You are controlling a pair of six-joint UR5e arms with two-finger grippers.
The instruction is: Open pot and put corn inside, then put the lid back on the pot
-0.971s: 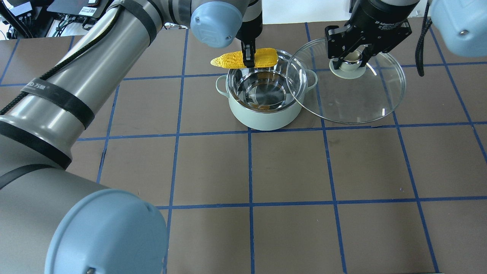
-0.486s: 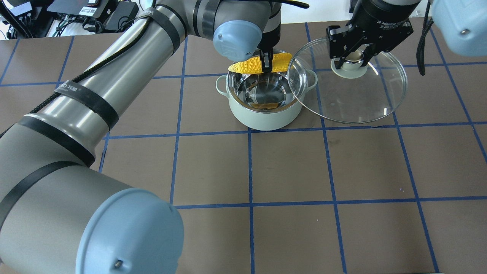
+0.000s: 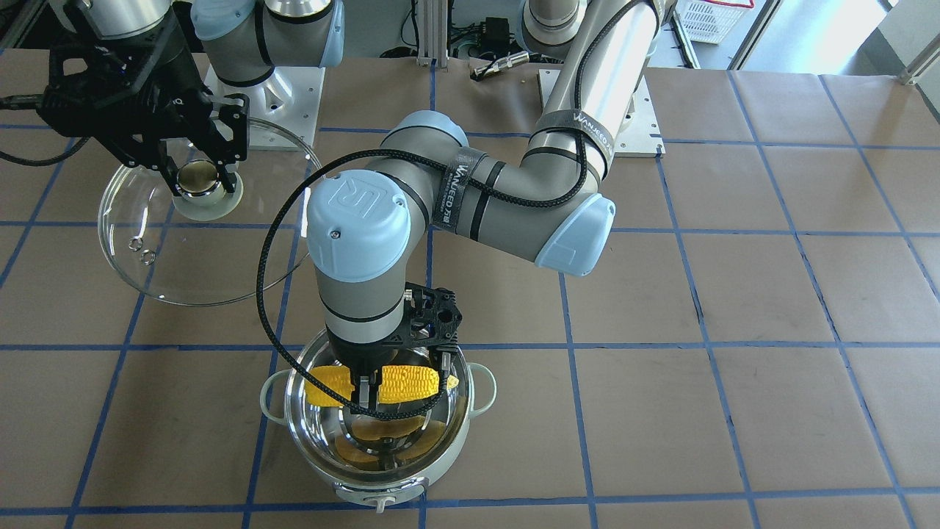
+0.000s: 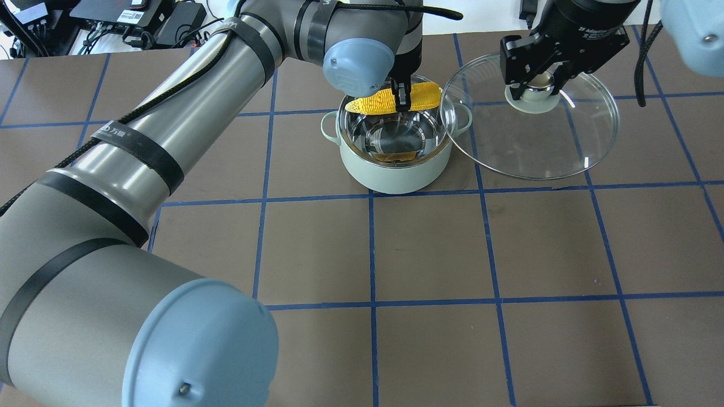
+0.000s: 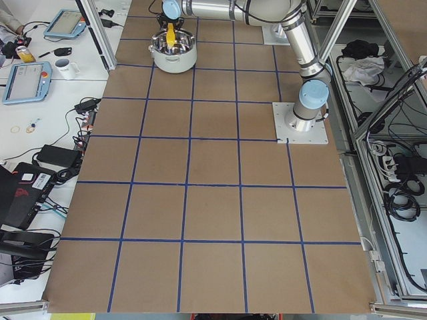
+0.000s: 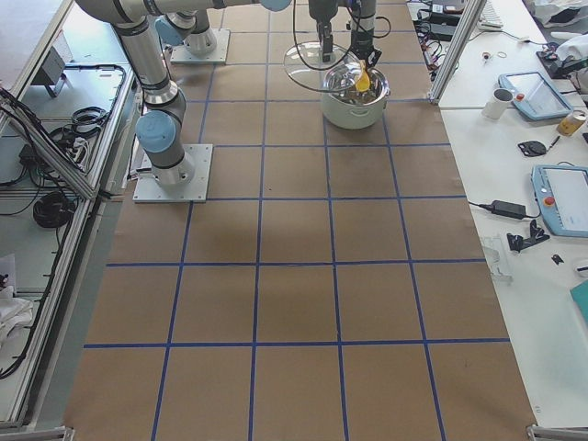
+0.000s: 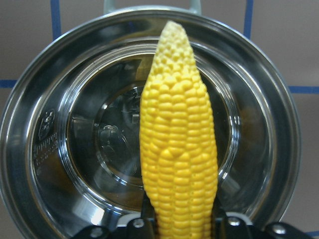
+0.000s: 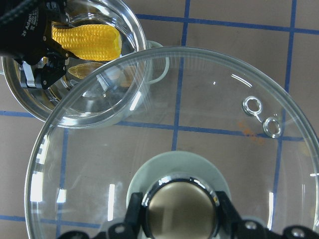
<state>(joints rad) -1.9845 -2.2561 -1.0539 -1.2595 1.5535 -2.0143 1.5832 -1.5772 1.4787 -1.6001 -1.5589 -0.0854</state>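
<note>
My left gripper holds the yellow corn with both of its ends inside the pot's rim [image 3: 379, 481] [image 7: 278, 97], so the corn would drop in. It should open now.
The mint-green pot [image 4: 396, 172] stands open, its steel inside bare [image 3: 382, 448]. My left gripper [image 4: 403, 102] is shut on the yellow corn [image 4: 390, 100] and holds it level over the pot's mouth; the corn also shows in the front view [image 3: 411, 382] and the left wrist view [image 7: 178, 164], pointed end away from the gripper. My right gripper [image 4: 537, 85] is shut on the knob [image 8: 180, 204] of the clear glass lid [image 4: 543, 152], held in the air to the right of the pot, its edge overlapping the pot's right handle.
The brown table [image 4: 430, 249] is marked by blue tape lines. The pot's front knob [image 3: 380, 504] faces away from the robot. The left arm's elbow [image 3: 573, 235] stretches across the table behind the pot. Side benches hold tablets and cables [image 5: 40, 73].
My left gripper has carried the corn to the right, from beside the pot's far left rim to over its mouth. The right gripper has shifted the lid slightly right.
</note>
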